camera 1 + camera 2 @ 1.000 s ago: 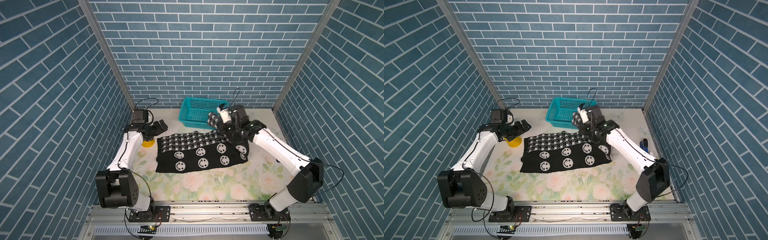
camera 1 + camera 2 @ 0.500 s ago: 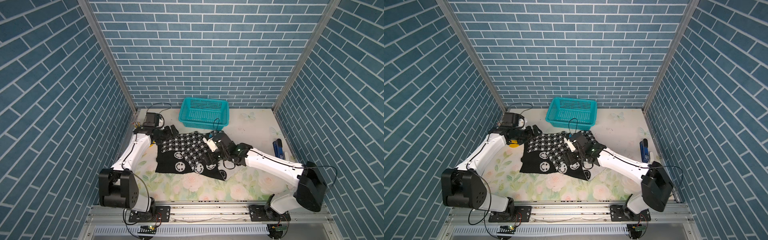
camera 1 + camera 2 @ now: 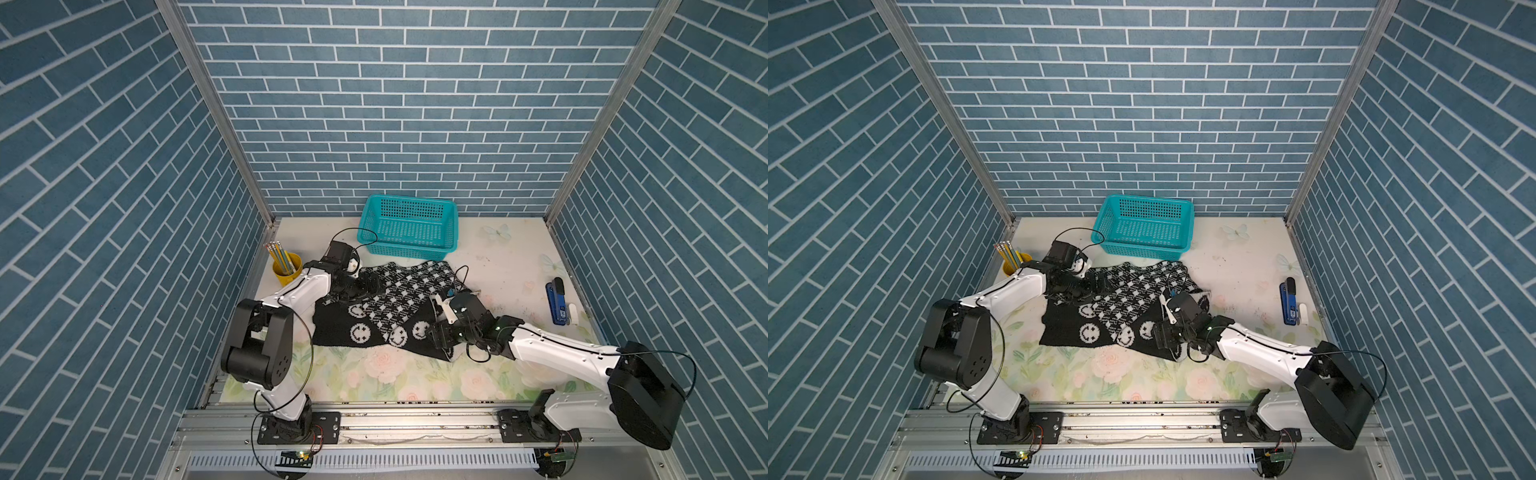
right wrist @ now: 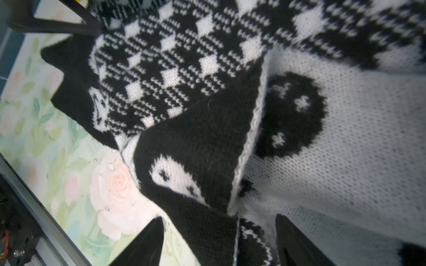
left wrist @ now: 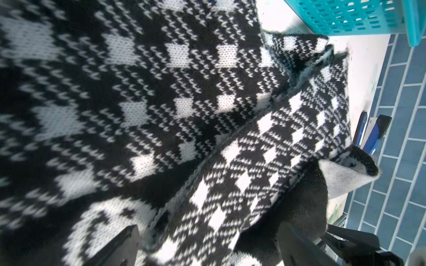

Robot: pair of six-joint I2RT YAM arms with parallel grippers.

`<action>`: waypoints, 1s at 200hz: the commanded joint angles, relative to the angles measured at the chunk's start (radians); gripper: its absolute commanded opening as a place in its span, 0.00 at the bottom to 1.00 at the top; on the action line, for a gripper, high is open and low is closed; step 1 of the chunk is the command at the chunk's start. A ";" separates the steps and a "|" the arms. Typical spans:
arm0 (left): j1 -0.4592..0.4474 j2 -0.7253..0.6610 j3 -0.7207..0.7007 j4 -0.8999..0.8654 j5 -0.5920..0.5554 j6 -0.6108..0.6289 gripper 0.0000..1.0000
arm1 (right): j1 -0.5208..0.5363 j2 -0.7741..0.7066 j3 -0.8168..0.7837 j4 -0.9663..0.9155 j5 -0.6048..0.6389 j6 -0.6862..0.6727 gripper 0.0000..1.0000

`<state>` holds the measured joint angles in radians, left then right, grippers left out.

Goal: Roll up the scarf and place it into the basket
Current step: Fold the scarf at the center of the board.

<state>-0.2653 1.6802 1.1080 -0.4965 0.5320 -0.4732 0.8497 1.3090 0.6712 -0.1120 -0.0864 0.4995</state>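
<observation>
My right gripper pinches the scarf (image 3: 360,331) by the black corner of its smiley part next, to spread it open for rolling.
The scarf (image 3: 360,331) lies on the table, its check band folded slantwise over the smiley part; it fills both wrist views (image 5: 184,92) (image 4: 196,138). My left gripper (image 3: 369,286) (image 5: 207,230) is open low over the folded-over part's left edge, its fingers wide apart over the check band. My right gripper (image 3: 436,337) (image 4: 219,221) is open at the scarf's near right corner, one finger (image 4: 152,237) over the table mat and the other over the white reverse side. The teal basket (image 3: 409,210) (image 3: 1144,212) stands at the back, holding nothing that I can see.
A yellow pencil cup (image 3: 286,269) stands at the far left behind my left arm. A blue stapler (image 3: 557,301) and a small white item (image 3: 572,312) lie near the right wall. The brick walls close in three sides.
My right gripper brought the scarf's end from beside the basket down to the near side, folding it over, and opened. My left gripper moved from the yellow cup to over the folded-over part's left edge.
</observation>
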 commanded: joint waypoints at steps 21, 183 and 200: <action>-0.018 0.052 0.037 0.000 0.031 0.048 0.89 | -0.028 0.015 -0.008 0.171 -0.063 0.009 0.73; -0.002 -0.020 0.137 -0.036 0.087 0.053 0.00 | -0.037 -0.140 0.019 0.135 -0.080 -0.013 0.00; 0.017 -0.044 0.241 -0.036 0.116 0.033 0.00 | -0.034 -0.199 0.094 0.047 -0.050 -0.044 0.00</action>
<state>-0.2722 1.7058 1.2167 -0.5392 0.5938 -0.4171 0.8169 1.1980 0.6666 0.0196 -0.1680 0.4980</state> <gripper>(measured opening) 0.050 0.050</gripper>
